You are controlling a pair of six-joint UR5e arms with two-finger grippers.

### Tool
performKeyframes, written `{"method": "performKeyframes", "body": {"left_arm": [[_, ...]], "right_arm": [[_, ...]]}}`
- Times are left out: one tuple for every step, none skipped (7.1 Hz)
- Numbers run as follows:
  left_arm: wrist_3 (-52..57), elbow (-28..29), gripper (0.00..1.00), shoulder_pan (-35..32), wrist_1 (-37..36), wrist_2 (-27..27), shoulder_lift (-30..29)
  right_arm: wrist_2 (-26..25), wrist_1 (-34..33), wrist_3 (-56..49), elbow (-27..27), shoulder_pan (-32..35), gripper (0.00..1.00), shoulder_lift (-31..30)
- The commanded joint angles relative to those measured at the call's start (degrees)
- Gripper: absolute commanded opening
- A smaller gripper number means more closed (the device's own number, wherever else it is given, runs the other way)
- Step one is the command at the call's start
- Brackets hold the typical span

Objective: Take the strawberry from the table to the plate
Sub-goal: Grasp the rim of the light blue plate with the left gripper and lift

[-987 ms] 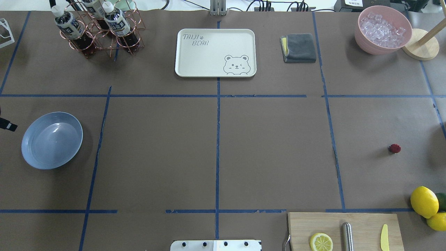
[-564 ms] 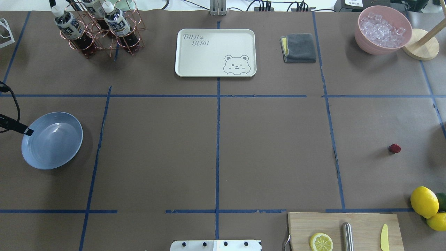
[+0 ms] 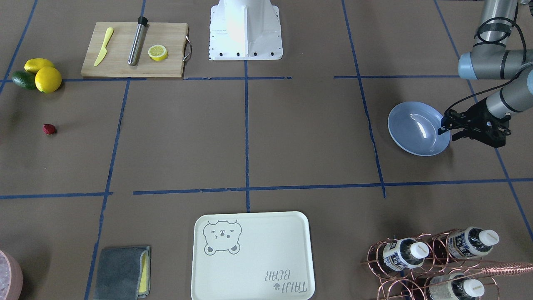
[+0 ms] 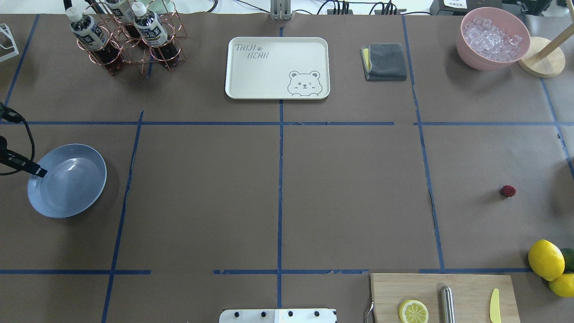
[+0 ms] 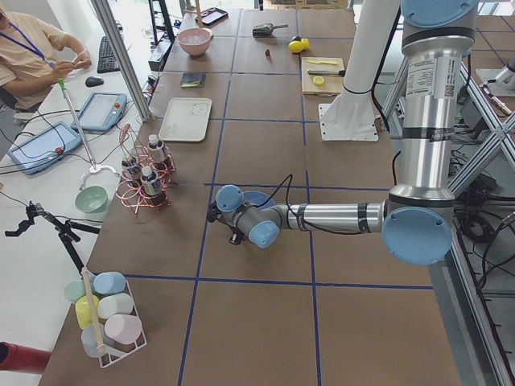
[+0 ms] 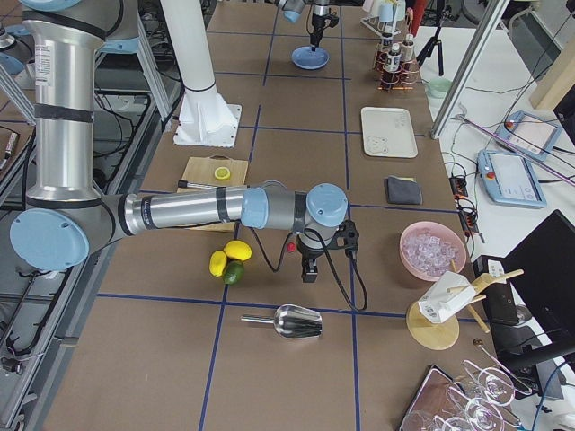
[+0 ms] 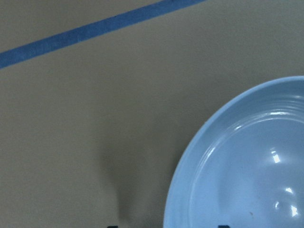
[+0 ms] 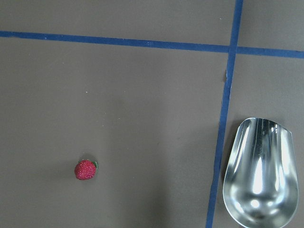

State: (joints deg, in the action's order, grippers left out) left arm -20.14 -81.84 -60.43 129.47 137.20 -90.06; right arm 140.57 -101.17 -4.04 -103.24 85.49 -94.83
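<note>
The plate spreads far wider than my fingers, so my left gripper should grab it next by the plate's raised outer rim (image 3: 446, 131).
The strawberry (image 4: 508, 191) is a tiny dark-red berry lying alone on the brown table (image 4: 350, 188) at the right; the right wrist view has it low and left (image 8: 85, 169). The light-blue plate (image 4: 89, 157) sits far left with nothing on it. My left gripper (image 3: 446, 129) is open and hovers at the plate's outer rim (image 7: 190, 166). My right gripper (image 6: 308, 272) shows only in the exterior right view, hanging over the table close to the berry; I cannot tell if it is open or shut.
Two lemons and a green fruit (image 4: 549, 262) lie near the strawberry. A metal scoop (image 8: 259, 175) lies right of it. A cutting board (image 4: 444, 298) holds a lemon half, rod and knife. Bear tray (image 4: 277, 67), cloth, ice bowl (image 4: 492, 38) and bottle rack (image 4: 125, 38) line the far side.
The left gripper has come in from the left edge and now reaches over the plate's left rim. The strawberry and the other objects have not moved.
</note>
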Motion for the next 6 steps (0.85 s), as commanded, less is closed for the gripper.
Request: {"method": "performKeyframes", "body": {"left_arm": [[-3.21,-0.86,0.00,0.05,0.25,0.17,-0.03],[-4.11,-2.08,0.00,0.05,0.34,0.26,-0.03],[-4.99,-5.40,0.00,-0.03,0.25,0.87,0.15],[-8.39,-8.04,0.00,-0.03,0.17,3.23,0.15],[-13.47,-11.55,0.00,-0.03,0.08,6.47,-0.11],[-19.27,-14.98,0.00,-0.03,-0.18,6.94,-1.33]], "right_arm": [[-0.03,0.01,0.00,0.15,0.02,1.00,0.00],[0.06,0.01,0.00,0.06,0.02,1.00,0.00],[0.06,0.01,0.00,0.06,0.02,1.00,0.00],[0.06,0.97,0.09,0.06,0.02,1.00,0.00],[0.06,1.24,0.17,0.06,0.02,1.00,0.00],[0.06,1.33,0.17,-0.03,0.02,1.00,0.00]]}}
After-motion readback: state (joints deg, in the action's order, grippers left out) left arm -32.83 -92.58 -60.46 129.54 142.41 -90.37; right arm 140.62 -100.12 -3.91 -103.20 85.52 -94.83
